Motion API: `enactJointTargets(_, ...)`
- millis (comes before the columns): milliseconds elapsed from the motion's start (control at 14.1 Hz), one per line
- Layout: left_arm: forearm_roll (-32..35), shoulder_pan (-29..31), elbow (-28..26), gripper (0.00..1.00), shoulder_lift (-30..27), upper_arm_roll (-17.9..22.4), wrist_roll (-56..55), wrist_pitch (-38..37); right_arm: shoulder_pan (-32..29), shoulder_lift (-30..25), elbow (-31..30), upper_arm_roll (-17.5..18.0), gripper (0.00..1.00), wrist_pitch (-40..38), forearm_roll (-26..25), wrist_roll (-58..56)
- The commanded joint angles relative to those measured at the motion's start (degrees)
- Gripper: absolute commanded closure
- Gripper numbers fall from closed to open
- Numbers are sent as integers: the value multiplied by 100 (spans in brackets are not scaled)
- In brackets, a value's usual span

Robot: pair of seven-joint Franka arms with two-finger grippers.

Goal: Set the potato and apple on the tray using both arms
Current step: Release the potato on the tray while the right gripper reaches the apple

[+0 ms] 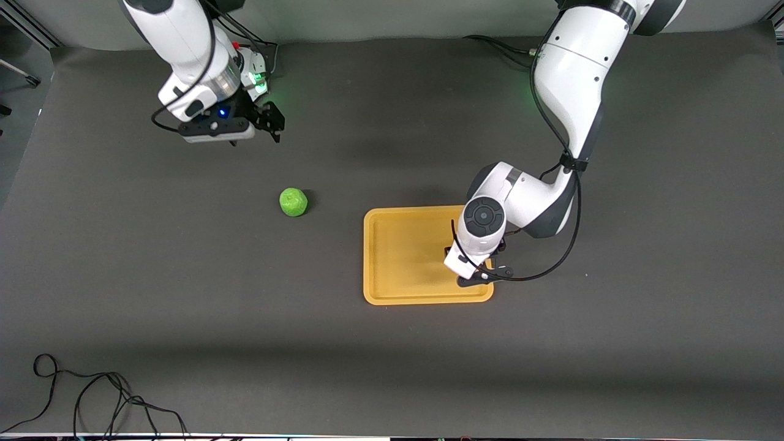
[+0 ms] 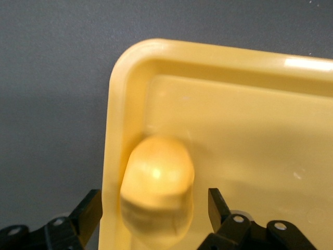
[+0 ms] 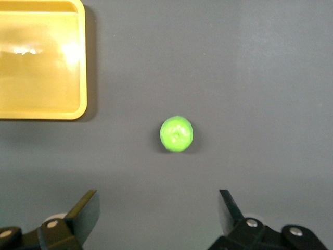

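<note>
The green apple has a round body [image 1: 293, 202], and my right gripper will grab the apple by it next, to place it on the yellow tray [image 1: 408, 257].
The yellow-orange tray [image 1: 404, 257] lies mid-table. The yellow potato [image 2: 156, 177] lies in the tray [image 2: 208, 52], in a corner by the rim. My left gripper [image 2: 154, 205] is open, with one finger either side of the potato and a gap at each. In the front view the left gripper [image 1: 474, 275] hangs over the tray's corner and hides the potato. The green apple [image 1: 293, 201] sits on the mat, beside the tray toward the right arm's end. My right gripper [image 1: 269, 125] is open and empty, up near its base. The right wrist view shows the apple [image 3: 177, 134] and a tray corner [image 3: 52, 112].
A dark grey mat [image 1: 184, 294] covers the table. A loose black cable [image 1: 92, 398] lies at the mat's edge nearest the front camera, toward the right arm's end. The right arm's base lights glow green [image 1: 260, 79].
</note>
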Motion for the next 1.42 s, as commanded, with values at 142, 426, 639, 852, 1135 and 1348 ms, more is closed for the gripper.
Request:
enactJointTargets(142, 65, 94, 122, 1, -517, 93, 50, -896, 16, 761, -829, -78, 0, 1879, -126, 15)
enactJointTargets(426, 83, 665, 79, 1, -1431, 102, 488, -1600, 16, 1816, -1120, -87, 0, 3392, -126, 15)
enactJointTargets(639, 127, 1288, 70, 1, -2125, 164, 1593, -2258, 16, 2090, -1340, -148, 0, 3869, -126, 6)
enactJointTargets(852, 127, 1773, 78, 1, -2522, 164, 2580, -2752, 25, 2459, -1367, -236, 0, 4133, -178, -3)
enactJointTargets(1135, 188, 2063, 114, 1, -2646, 181, 2966, -2770, 33, 2986, -1376, -236, 0, 4485, -178, -3)
enactJointTargets(1348, 188, 2432, 140, 1, -2944, 164, 3564, -3041, 25, 3066, -1420, -236, 0, 4468, -178, -3)
